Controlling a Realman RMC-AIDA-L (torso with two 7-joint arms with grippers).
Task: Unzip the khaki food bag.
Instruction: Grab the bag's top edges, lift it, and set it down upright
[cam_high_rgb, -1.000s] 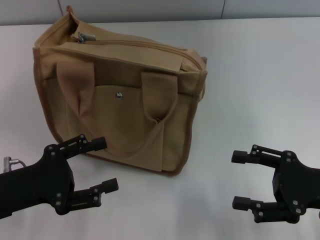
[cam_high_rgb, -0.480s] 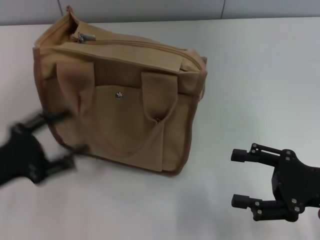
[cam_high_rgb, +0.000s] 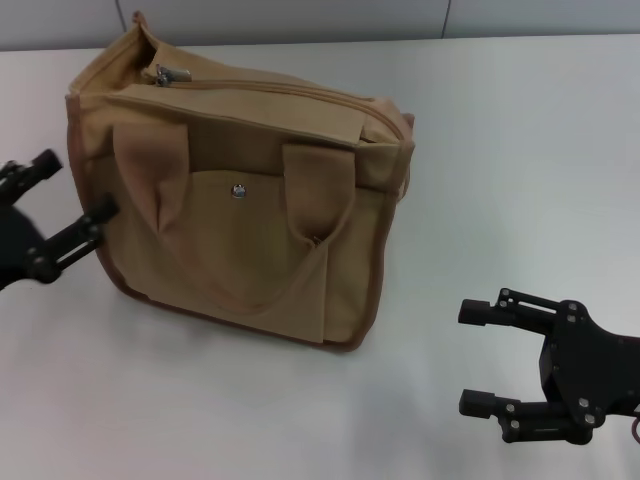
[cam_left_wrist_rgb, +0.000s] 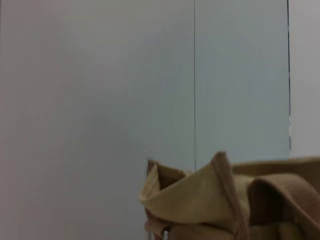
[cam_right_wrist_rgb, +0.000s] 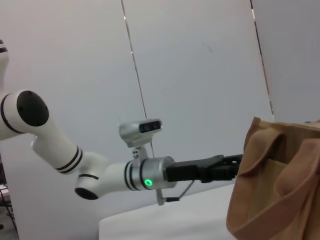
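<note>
My left gripper should move toward the bag's side edge (cam_high_rgb: 77, 150) before it closes on the bag (cam_high_rgb: 240, 195), because its fingers stop short and have tabletop between them.
The khaki food bag (cam_high_rgb: 240, 195) stands on the white table, a boxy tan tote with two wide strap handles and a front pocket with a silver snap (cam_high_rgb: 238, 190). Its top zipper is closed, with the metal pull (cam_high_rgb: 168, 74) at the far left end. My left gripper (cam_high_rgb: 70, 190) is open, just left of the bag's left side. My right gripper (cam_high_rgb: 478, 358) is open and empty near the front right, apart from the bag. The bag's end also shows in the left wrist view (cam_left_wrist_rgb: 210, 200) and the right wrist view (cam_right_wrist_rgb: 280, 180).
A grey wall (cam_high_rgb: 300, 18) runs behind the table's far edge. The white table (cam_high_rgb: 520, 150) stretches to the right of the bag. My left arm (cam_right_wrist_rgb: 125, 175) shows in the right wrist view, reaching toward the bag.
My left gripper has moved from the front left up and away to the bag's left side. The right gripper has barely moved. The bag is unmoved.
</note>
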